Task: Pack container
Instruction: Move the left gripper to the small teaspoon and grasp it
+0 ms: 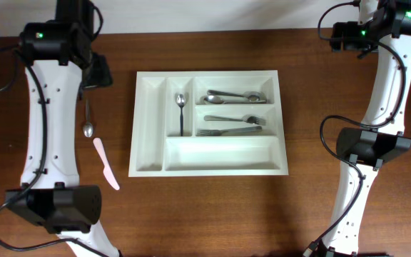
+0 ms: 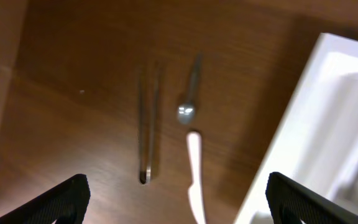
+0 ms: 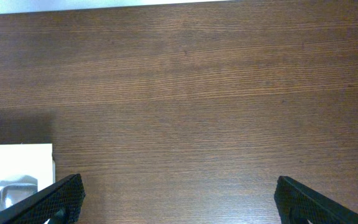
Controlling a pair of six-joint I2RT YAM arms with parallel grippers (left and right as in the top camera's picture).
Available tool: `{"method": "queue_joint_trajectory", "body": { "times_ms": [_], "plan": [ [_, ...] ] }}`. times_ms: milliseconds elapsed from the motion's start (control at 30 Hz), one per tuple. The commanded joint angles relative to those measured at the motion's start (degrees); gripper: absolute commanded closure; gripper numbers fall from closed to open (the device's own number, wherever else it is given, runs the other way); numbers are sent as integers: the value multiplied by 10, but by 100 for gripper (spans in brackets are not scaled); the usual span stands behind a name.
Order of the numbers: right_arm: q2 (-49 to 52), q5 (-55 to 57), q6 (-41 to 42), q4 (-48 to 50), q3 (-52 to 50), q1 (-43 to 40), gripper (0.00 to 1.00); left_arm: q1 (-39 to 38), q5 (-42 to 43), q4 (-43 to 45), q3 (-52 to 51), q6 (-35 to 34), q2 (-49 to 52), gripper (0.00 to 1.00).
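My left gripper is to grab the loose spoon by its thin handle (image 1: 87,111) (image 2: 194,76). That leaves the loose spoon's bowl free to lie in the narrow section of the container.
The container (image 1: 150,160), a white five-compartment tray, lies mid-table. One narrow compartment holds a spoon (image 1: 180,108); spoons (image 1: 232,96) fill the top wide one, and a fork and spoon (image 1: 232,126) the middle one. A loose spoon (image 1: 88,123) and a pale knife (image 1: 107,164) lie on the table left of it. My left gripper (image 2: 176,208) hovers open over that spoon (image 2: 188,102), the knife (image 2: 194,177) and two thin dark chopsticks (image 2: 146,127), holding nothing. My right gripper (image 3: 179,202) is open and empty over bare wood by the container's corner (image 3: 17,155).
The container's left narrow compartment and bottom wide one hold nothing. In the left wrist view the container's rim (image 2: 303,118) stands just right of the loose cutlery. The left arm (image 1: 45,121) runs down the table's left side and the right arm (image 1: 377,135) down the right side.
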Motion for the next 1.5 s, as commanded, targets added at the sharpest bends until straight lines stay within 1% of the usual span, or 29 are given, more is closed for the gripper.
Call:
{"method": "queue_joint_trajectory", "body": {
  "times_ms": [0,67,100,167,233,367,633,800,900,967,1033,1200,1467],
  "plan": [
    [-10,5,5,0,4,2,1,38,-28,0,-17,27,9,9],
    [-10,5,5,0,4,2,1,67,-3,18,-31,35,10,11],
    [-10,5,5,0,4,2,1,78,20,28,-36,46,10,16],
    [-10,5,5,0,4,2,1,99,70,57,-52,77,10,20],
    [-10,5,5,0,4,1,1,113,92,81,-70,97,10,23],
    [-10,5,5,0,4,2,1,134,93,131,-131,96,10,23],
    [-10,5,5,0,4,1,1,141,155,267,-310,96,10,22],
    [-10,5,5,0,4,2,1,141,163,371,-421,97,10,30],
    [-10,5,5,0,4,1,1,141,166,432,-468,97,10,39],
    [-10,5,5,0,4,2,1,141,168,464,-488,97,10,44],
    [-10,5,5,0,4,2,1,141,184,494,-503,109,11,45],
    [-10,5,5,0,4,2,1,141,191,555,-513,122,15,45],
    [-10,5,5,0,4,1,1,141,191,589,-512,131,56,46]
  ]
}}
